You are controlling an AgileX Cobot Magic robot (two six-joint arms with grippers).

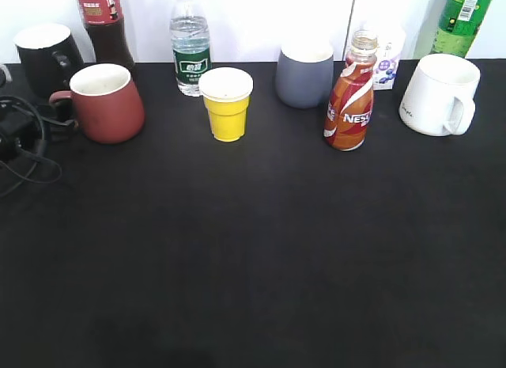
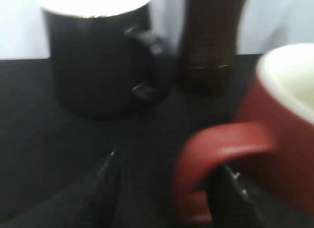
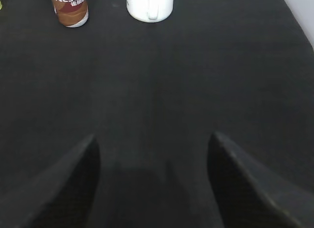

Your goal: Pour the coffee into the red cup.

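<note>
The robot's left gripper should next grab the red cup by its slim handle, since the round body point(image 1: 111, 113) is wider than the gap between the gripper's fingers.
The red cup point(image 1: 107, 103) stands at the back left, its handle pointing left. In the left wrist view the red cup point(image 2: 284, 139) is close up. My left gripper point(image 2: 170, 161) is open around the handle: one finger is left of the loop, the other reaches inside it. Its black body shows at the left edge of the exterior view point(image 1: 17, 127). The coffee point(image 1: 349, 99), uncapped, stands upright at the back right and also shows in the right wrist view point(image 3: 71, 10). My right gripper point(image 3: 154, 139) is open and empty over bare black table, far from the bottle.
Along the back stand a black mug point(image 1: 47, 55), a dark bottle with a red label point(image 1: 103, 24), a water bottle point(image 1: 190, 47), a yellow cup point(image 1: 227, 107), a grey cup point(image 1: 304, 75), a white mug point(image 1: 439, 95) and a green bottle point(image 1: 462, 20). Cables lie at the left edge.
</note>
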